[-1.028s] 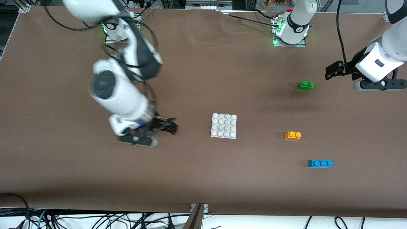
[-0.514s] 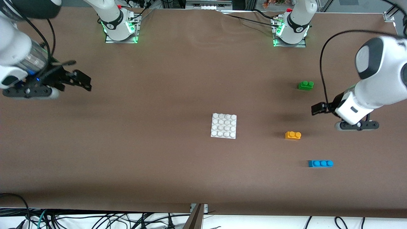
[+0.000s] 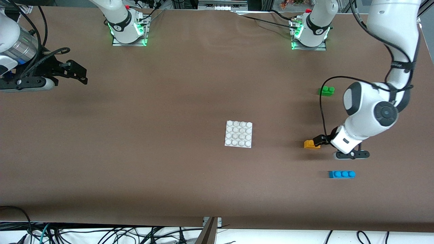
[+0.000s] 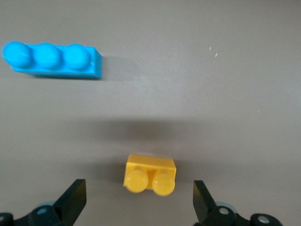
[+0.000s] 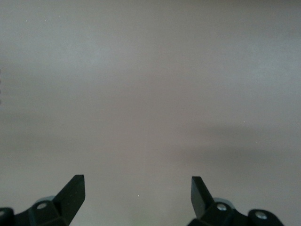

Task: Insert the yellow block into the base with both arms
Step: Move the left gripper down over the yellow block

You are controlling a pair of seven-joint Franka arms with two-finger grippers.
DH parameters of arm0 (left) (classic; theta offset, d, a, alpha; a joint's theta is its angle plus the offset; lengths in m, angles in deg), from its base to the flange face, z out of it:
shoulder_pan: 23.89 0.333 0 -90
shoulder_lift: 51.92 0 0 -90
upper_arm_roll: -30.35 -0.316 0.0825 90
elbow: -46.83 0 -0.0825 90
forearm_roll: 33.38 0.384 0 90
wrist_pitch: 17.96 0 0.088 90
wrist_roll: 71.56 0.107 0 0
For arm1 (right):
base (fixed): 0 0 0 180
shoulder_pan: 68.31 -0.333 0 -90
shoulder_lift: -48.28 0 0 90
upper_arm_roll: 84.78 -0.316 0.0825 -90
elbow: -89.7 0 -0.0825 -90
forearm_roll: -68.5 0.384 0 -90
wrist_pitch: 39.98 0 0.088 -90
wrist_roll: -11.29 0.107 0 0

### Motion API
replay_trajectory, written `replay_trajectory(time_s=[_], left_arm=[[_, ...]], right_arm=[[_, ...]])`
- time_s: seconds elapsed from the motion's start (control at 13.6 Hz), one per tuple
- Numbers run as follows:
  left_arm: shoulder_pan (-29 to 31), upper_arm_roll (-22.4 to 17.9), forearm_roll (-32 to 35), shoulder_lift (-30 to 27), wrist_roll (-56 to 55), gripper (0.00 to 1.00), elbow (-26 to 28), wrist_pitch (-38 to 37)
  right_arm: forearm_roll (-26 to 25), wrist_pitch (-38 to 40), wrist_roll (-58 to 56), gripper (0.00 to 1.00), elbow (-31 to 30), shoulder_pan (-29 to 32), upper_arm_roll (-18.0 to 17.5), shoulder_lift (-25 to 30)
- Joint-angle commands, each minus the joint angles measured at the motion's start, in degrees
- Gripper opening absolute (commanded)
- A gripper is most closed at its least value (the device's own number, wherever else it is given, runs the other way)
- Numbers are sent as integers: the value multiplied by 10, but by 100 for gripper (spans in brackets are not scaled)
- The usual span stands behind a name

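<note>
My left gripper should next grab the yellow block point(image 3: 310, 144) by its short ends to insert it into the white base.
The yellow block point(image 3: 310, 144) lies on the brown table, toward the left arm's end from the white base point(image 3: 238, 134). My left gripper point(image 3: 320, 139) is open just above the block. In the left wrist view the block point(image 4: 150, 174) sits between the spread fingertips point(image 4: 75, 197), untouched. My right gripper point(image 3: 79, 75) is open and empty over bare table at the right arm's end; the right wrist view shows only its fingertips point(image 5: 75, 188) over the cloth.
A blue three-stud brick point(image 3: 341, 174) lies nearer the front camera than the yellow block, also in the left wrist view point(image 4: 51, 59). A green two-stud brick point(image 3: 326, 90) lies farther from the camera, toward the left arm's base.
The left gripper has swung down from beside the green brick to just over the yellow block. The right arm has pulled away from beside the base to the table's end.
</note>
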Motion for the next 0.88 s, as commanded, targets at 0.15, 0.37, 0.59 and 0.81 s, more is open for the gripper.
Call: replay_trajectory(time_s=[0.15, 0.37, 0.59, 0.81], left_arm=[[-32, 0, 0, 20, 13, 100, 54, 75], [-31, -2, 69, 34, 13, 100, 51, 103], [-31, -3, 80, 33, 10, 100, 50, 103], [-31, -4, 80, 36, 11, 100, 49, 104]], right_arm=[[-5, -3, -3, 100, -12, 4, -3, 14], [-5, -3, 0, 100, -12, 4, -3, 14], [-5, -2, -1, 100, -12, 4, -3, 12], [-5, -2, -2, 100, -12, 4, -3, 12]])
